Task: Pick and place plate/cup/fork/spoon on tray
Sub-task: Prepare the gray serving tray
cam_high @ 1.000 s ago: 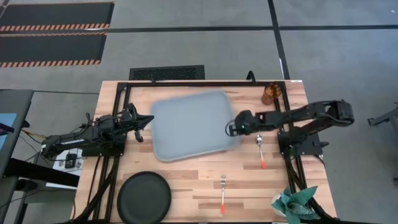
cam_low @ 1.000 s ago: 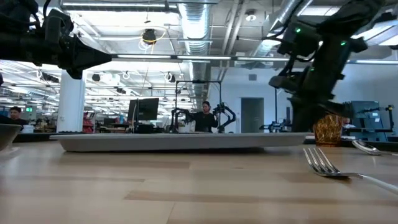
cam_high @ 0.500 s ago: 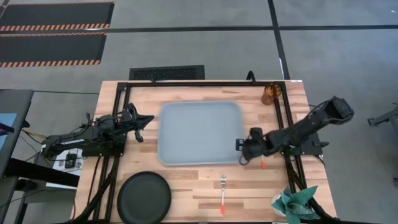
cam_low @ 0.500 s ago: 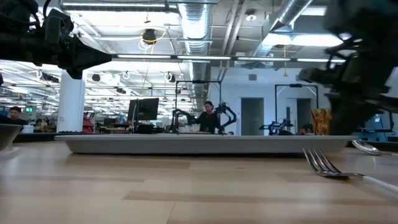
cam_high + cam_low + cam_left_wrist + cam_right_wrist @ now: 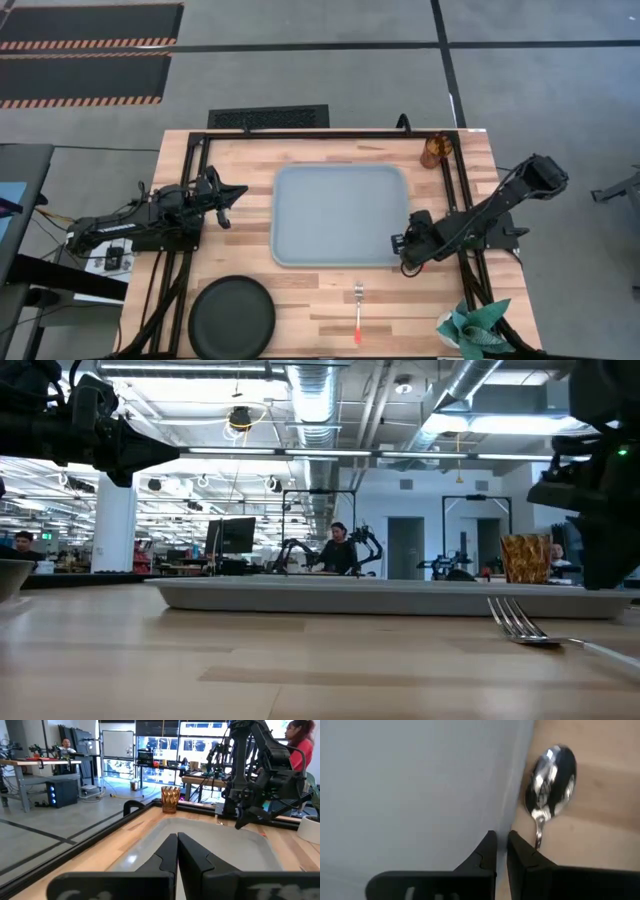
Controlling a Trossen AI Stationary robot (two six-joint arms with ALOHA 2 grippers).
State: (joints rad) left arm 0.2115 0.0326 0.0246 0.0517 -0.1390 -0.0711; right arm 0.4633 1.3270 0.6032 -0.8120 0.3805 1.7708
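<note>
The tray in my right gripper should move farther from the spoon next, before I open to let go of the tray, since the spoon's bowl sits close beside the tray's rim.
The pale blue-grey tray (image 5: 340, 215) lies flat in the middle of the table. My right gripper (image 5: 404, 252) points steeply down at the tray's right edge, shut on its rim. The spoon's silver bowl (image 5: 550, 780) lies on the wood just outside that rim; in the high view my right arm covers the spoon. The fork (image 5: 358, 310) lies near the front edge. The black plate (image 5: 232, 315) sits at the front left, and the amber cup (image 5: 432, 152) stands at the far right. My left gripper (image 5: 235, 192) hovers shut and level, left of the tray. My right gripper pinches the tray's raised rim (image 5: 516, 815) on the right side, near the near right corner. One finger (image 5: 487, 851) is inside the tray and the other outside. The fingers come slanting down from the right. The tray rests flat on the table.
A black frame rail (image 5: 462, 200) runs along the table's right side under my right arm. A potted plant (image 5: 470, 328) stands at the front right corner. Bare wood lies between the tray and the plate.
My right gripper has gone toward the table's right and near edges, dragging the tray by its rim. The tray has slid to the right and turned from a skewed lie to square with the table edges. The spoon now lies under my arm.
</note>
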